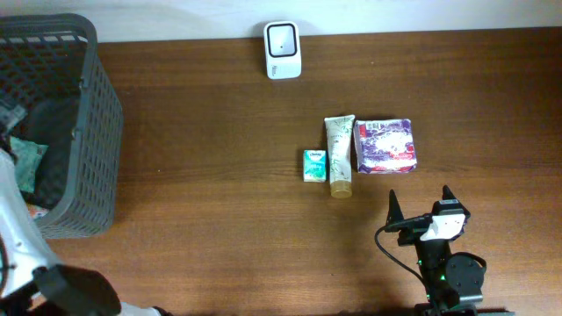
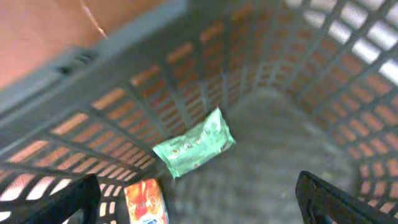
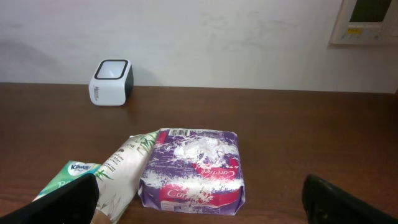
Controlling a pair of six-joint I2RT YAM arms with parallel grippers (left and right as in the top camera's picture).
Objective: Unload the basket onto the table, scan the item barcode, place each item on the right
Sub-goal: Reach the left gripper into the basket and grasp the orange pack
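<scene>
The left gripper grabs the orange-red packet next, along the packet's edge away from the basket's side. That leaves the packet's broad sides free to scan.
Three items lie side by side at the table's right middle: a purple-and-white pack, a cream tube and a small green tissue pack. The white barcode scanner stands at the far edge. My right gripper is open, just short of the purple pack, holding nothing. My left gripper is open over the inside of the grey basket, above a green packet and an orange-red packet.
The grey mesh basket fills the table's left end, with packets inside. The left arm's white body runs along the left edge. A white wall rises behind the scanner, with a panel at its upper right.
</scene>
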